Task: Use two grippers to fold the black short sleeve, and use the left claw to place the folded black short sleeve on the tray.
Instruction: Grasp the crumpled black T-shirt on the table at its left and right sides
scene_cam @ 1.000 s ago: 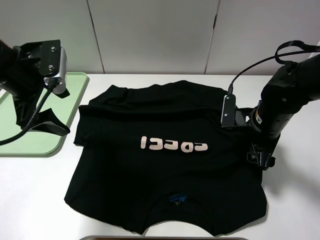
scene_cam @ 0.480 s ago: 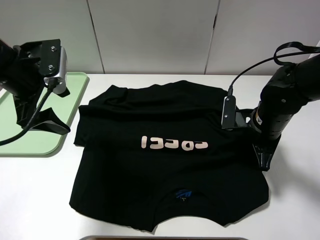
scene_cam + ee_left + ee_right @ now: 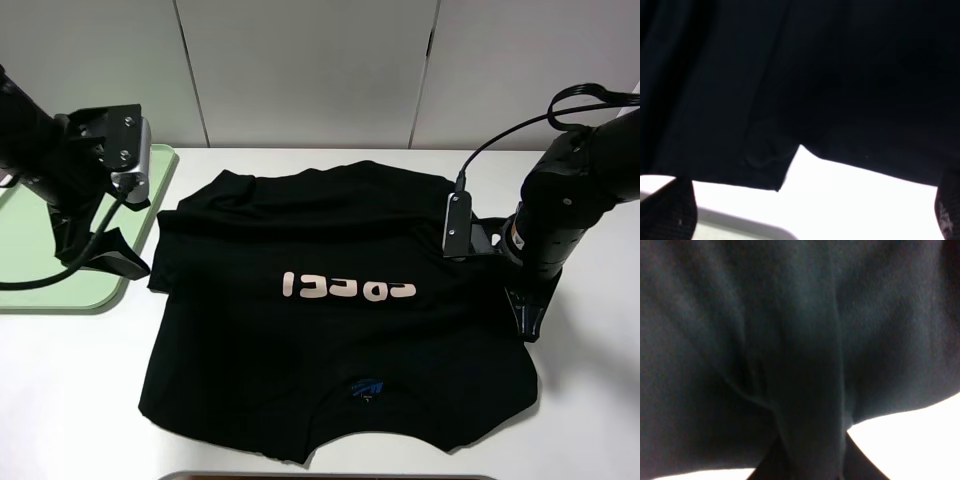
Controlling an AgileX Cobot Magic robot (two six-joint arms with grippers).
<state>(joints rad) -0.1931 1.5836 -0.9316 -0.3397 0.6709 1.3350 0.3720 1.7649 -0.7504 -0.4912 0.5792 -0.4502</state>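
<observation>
My left gripper will next grab the black short sleeve by a pinch of cloth (image 3: 162, 270) (image 3: 757, 167) at its left side, to fold the black short sleeve in two.
The black short sleeve (image 3: 340, 330) lies spread on the white table, pink lettering (image 3: 348, 288) across its middle and a blue neck label (image 3: 367, 388) near the front edge. My right gripper (image 3: 528, 322) is shut on the shirt's right edge; in the right wrist view a bunched fold of cloth (image 3: 810, 390) runs into the right gripper (image 3: 810, 471). My left gripper (image 3: 100, 250) hangs open over the tray's (image 3: 40, 290) right edge, just left of the shirt's left sleeve. In the left wrist view the sleeve's hem (image 3: 790, 165) lies ahead of the left gripper (image 3: 810, 215), nothing between the fingertips (image 3: 667, 212).
The pale green tray sits at the table's left side, partly under the left arm. White wall panels stand behind the table. Bare white tabletop shows to the right of the shirt and at the front left. A cable loops above the right arm (image 3: 575, 200).
The right gripper has shut on the shirt's right edge, pulling the front hem a little to the right. The left arm has swung right and lower, closer to the left sleeve, still open.
</observation>
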